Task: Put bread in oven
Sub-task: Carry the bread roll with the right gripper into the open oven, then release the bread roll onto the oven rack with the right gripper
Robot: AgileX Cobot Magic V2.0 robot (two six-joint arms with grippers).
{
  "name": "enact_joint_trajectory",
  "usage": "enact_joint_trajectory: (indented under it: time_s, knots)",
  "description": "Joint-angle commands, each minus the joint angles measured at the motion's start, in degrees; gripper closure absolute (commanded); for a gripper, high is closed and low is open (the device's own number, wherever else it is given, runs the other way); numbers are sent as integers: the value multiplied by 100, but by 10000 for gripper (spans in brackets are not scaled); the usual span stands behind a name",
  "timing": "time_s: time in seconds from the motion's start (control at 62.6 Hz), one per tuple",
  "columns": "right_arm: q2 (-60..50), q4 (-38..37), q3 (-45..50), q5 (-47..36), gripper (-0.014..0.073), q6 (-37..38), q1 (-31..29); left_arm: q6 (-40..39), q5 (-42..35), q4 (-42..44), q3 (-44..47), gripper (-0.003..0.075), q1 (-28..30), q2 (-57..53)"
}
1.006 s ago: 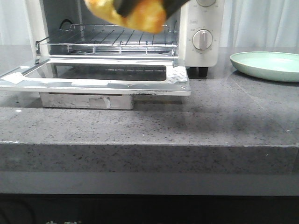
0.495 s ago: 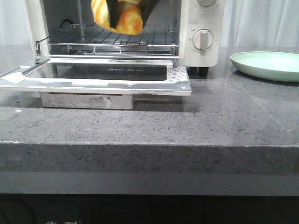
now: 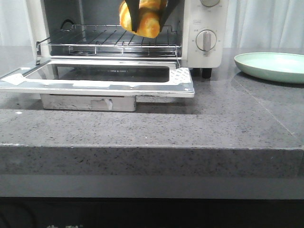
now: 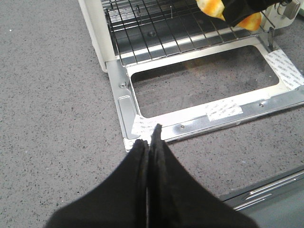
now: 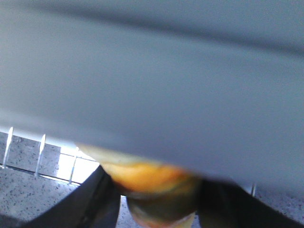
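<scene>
My right gripper should open now, because the bread's lower edge is over the wire rack [image 3: 114, 42] and the bread would rest there.
The white oven [image 3: 204, 52] stands at the back with its glass door [image 3: 95, 83] folded down flat and its wire rack [image 3: 114, 42] pulled partly out. My right gripper [image 3: 149, 14] is shut on the bread [image 3: 142, 19], a glossy golden-orange roll, and holds it just above the rack at the oven's opening. The bread also shows in the left wrist view [image 4: 228, 12] and between the black fingers in the right wrist view [image 5: 156, 190]. My left gripper [image 4: 149, 135] is shut and empty, above the counter by the door's near left corner.
A pale green plate [image 3: 270, 66] lies on the grey stone counter [image 3: 228, 123] to the right of the oven. The open door [image 4: 199, 85] juts out toward the counter's front edge. The oven's dial knob [image 3: 205, 40] faces forward.
My right gripper has carried the bread from in front of the oven in towards the opening and slightly down. It is now just above the rack. The left gripper's motion is not shown.
</scene>
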Motion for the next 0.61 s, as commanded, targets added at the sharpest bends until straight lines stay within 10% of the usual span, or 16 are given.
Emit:
enact_joint_trajectory:
  time_s: [0.0,0.255,0.591]
  knots:
    - [-354,-204,-197,-349,538,-2,-14,-62,-356,93,-130,739,18,-25]
    - [-302,-213,-197,-505,499,-29,-14,-62,-356,93,-130,739,18,-25]
    - [-293,-39,-197,-462,7,-29,2,-62,-356,93,-130,739,18,-25]
